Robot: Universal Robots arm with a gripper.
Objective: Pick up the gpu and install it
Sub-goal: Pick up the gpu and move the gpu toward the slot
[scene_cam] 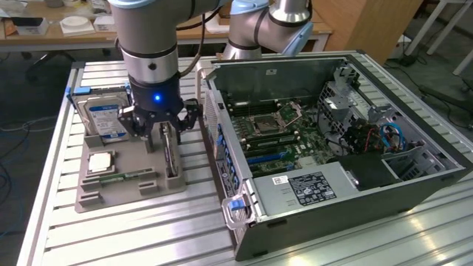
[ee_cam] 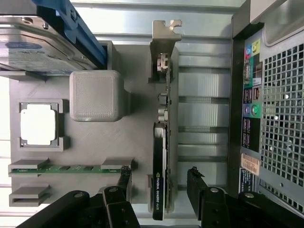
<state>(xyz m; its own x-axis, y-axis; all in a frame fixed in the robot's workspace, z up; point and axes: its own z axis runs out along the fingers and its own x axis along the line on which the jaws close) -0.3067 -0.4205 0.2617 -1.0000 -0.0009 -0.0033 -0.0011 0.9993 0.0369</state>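
The robot's fingers are above the GPU's dark block (ee_cam: 159,171), with grey tray (ee_cam: 141,142) showing between them, and would miss if they closed now. The gripper should first go lower, then close on the GPU.
The gpu (scene_cam: 171,155) stands on its long edge in a slot of the grey holder tray (scene_cam: 126,197). It is a thin green card with a dark block on one face and a silver end bracket (ee_cam: 166,33). My gripper (scene_cam: 166,136) is right above it, open, with one black finger on each side of the card. In the wrist view the gpu (ee_cam: 161,142) runs between the two fingertips (ee_cam: 124,176), and there is a gap on both sides. Nothing is held.
The tray also carries a silver hard drive (scene_cam: 103,113), a square processor (scene_cam: 99,162) and a narrow green memory stick (scene_cam: 122,178). The open computer case (scene_cam: 369,183) lies close beside the tray on the exterior view's right, its motherboard (scene_cam: 277,130) facing up. The table is slatted aluminium.
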